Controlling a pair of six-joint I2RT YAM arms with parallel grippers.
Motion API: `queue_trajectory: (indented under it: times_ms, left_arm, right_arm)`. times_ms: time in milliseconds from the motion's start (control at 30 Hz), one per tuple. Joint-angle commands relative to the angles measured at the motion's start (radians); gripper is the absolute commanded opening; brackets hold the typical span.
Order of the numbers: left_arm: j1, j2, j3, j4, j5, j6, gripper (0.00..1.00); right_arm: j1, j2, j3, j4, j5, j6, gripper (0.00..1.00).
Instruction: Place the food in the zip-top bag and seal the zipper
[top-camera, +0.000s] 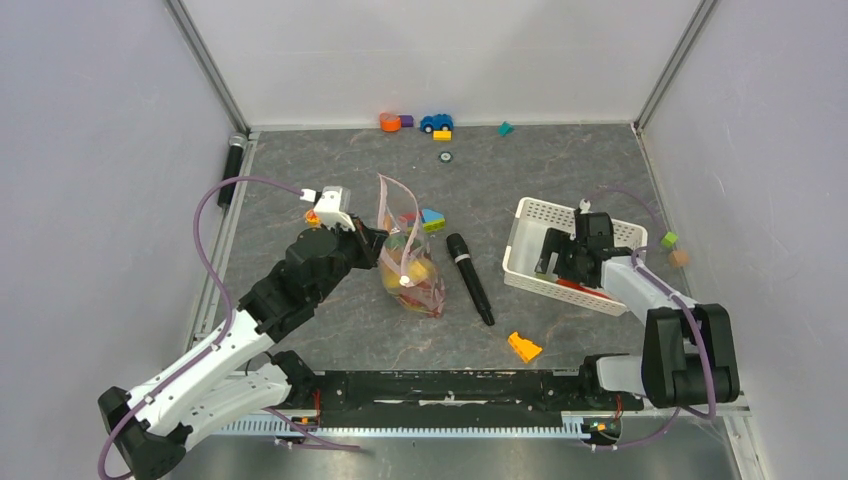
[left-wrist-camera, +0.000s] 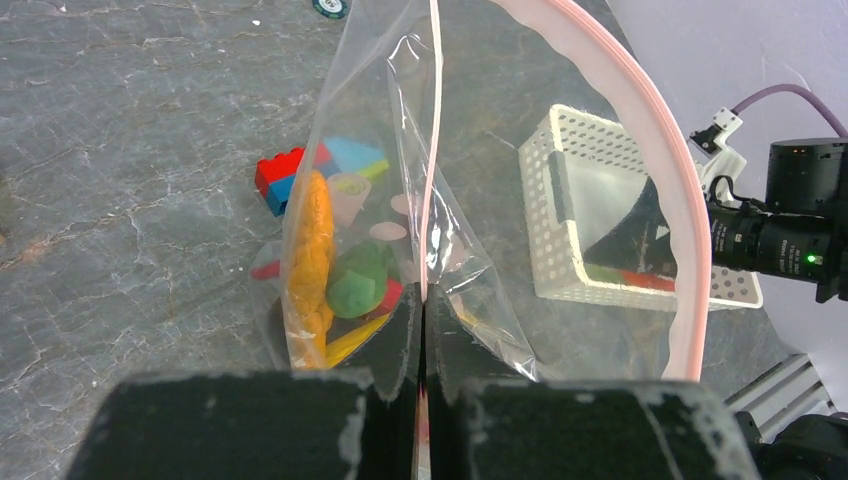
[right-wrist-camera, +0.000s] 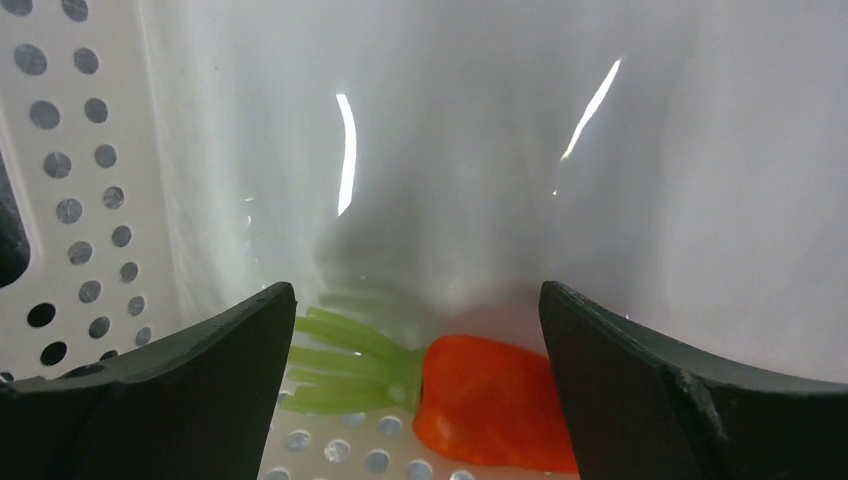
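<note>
I need to turn the basket and bring the carrot within reach, so next I should use my right gripper to grab the white lattice basket by its end rim farthest from the bag.
The clear zip-top bag stands held up at mid table with several toy foods inside, among them an orange piece and a green pepper. My left gripper is shut on the bag's mouth edge, with the pink zipper strip pinched between its fingertips in the left wrist view. The mouth arcs open to the right. My right gripper is open inside the white lattice basket. Its fingers straddle an orange carrot with green leaves lying on the basket floor, without touching it.
A black microphone lies right of the bag. An orange wedge block sits near the front. Coloured bricks lie behind the bag, and more bricks lie along the back wall. A black cylinder lies at the left edge.
</note>
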Motion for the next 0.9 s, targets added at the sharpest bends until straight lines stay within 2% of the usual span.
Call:
queue_trajectory:
  times_ms: [0, 67, 267, 367, 433, 633, 733, 867]
  left_arm:
    - [0.001, 0.006, -0.001, 0.023, -0.021, 0.034, 0.02]
    - [0.002, 0.003, -0.003, 0.022, -0.023, 0.035, 0.02]
    - [0.001, 0.005, 0.001, 0.022, -0.025, 0.035, 0.03]
    - [0.001, 0.012, 0.002, 0.026, -0.026, 0.034, 0.03]
    - [0.002, 0.02, 0.006, 0.032, -0.026, 0.034, 0.03]
    - [0.001, 0.038, 0.019, 0.03, -0.038, 0.048, 0.03]
    - [0.002, 0.042, 0.014, 0.047, -0.047, 0.057, 0.03]
    - [0.001, 0.058, 0.017, 0.074, -0.062, 0.068, 0.03]
  right_arm:
    - [-0.006, 0.056, -0.006, 0.059, -0.002, -0.017, 0.98]
    - [-0.006, 0.085, -0.005, 0.106, -0.016, -0.093, 0.98]
    - [-0.006, 0.092, 0.056, 0.154, 0.105, -0.236, 0.98]
    - [-0.006, 0.027, 0.055, 0.241, 0.055, -0.25, 0.98]
    - [-0.005, -0.015, 0.051, 0.259, 0.083, -0.198, 0.98]
    - [-0.015, -0.161, 0.053, 0.114, 0.487, -0.071, 0.98]
    - [-0.115, -0.202, 0.078, 0.006, 0.55, -0.012, 0.98]
    - [-0.303, -0.278, 0.029, -0.062, 0.405, 0.037, 0.98]
